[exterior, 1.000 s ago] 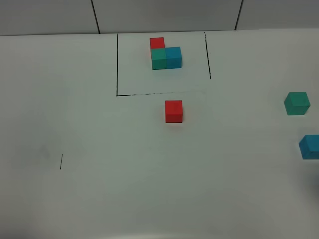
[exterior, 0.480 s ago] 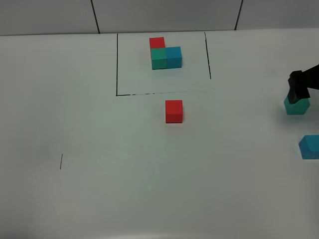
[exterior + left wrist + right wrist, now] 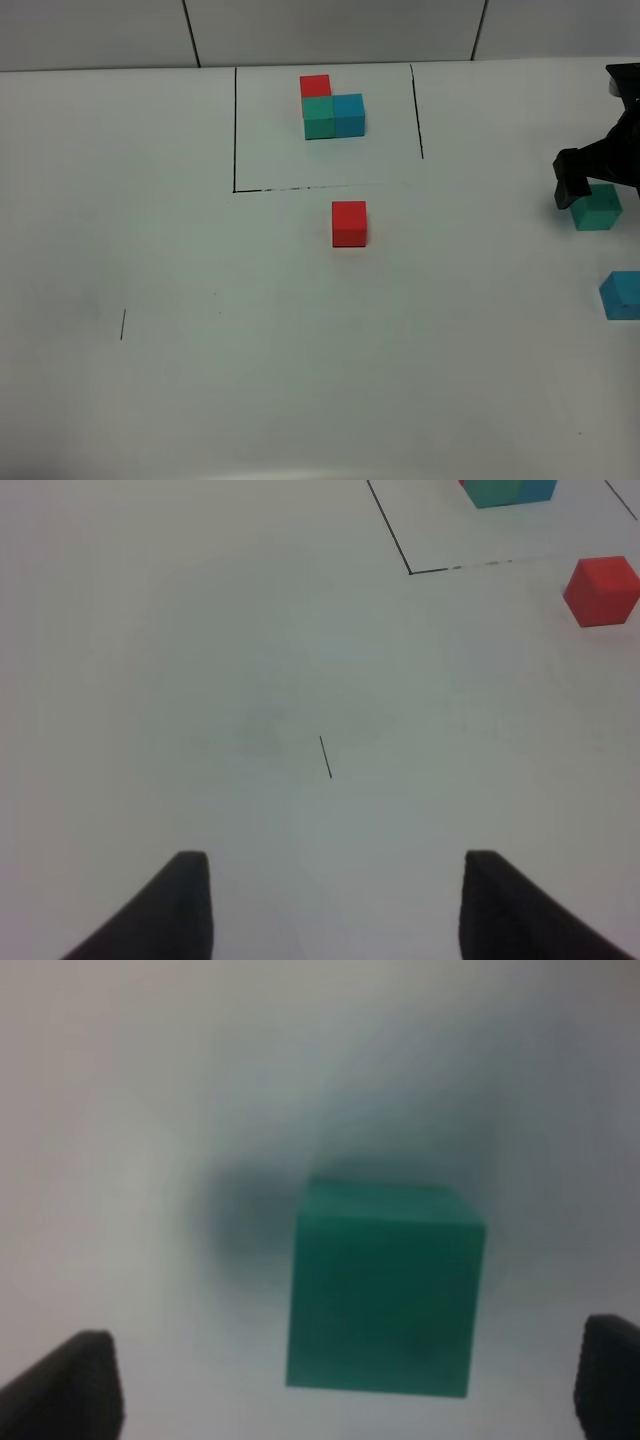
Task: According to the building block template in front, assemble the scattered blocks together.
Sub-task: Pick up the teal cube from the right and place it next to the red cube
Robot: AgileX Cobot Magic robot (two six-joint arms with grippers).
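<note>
The teal-green cube's whole top side [image 3: 605,198] [image 3: 386,1305] shows small below the fingers, so it is too early for my right gripper to close on the cube; lowering comes first.
The building block template [image 3: 330,110] is a red, teal-green and blue L of cubes inside a black-line frame at the back centre; its corner shows in the left wrist view [image 3: 505,490]. Of the scattered blocks, the red cube [image 3: 349,223] [image 3: 601,591] sits just in front of the frame. The teal-green cube [image 3: 598,212] [image 3: 383,1295] and the blue cube [image 3: 622,295] lie at the far right. My right gripper [image 3: 598,188] [image 3: 335,1380] hangs open over the teal-green cube, one finger on each side, not touching. My left gripper [image 3: 340,910] is open over bare table.
The white table [image 3: 250,380] carries a short black pen mark [image 3: 123,324] [image 3: 325,757] at the left. The frame's lines [image 3: 235,130] stand open toward the right front. The blue cube lies cut by the right edge of the high view.
The right gripper came in from the right edge and settled over the teal-green cube, shifting a little leftward. No cube has moved.
</note>
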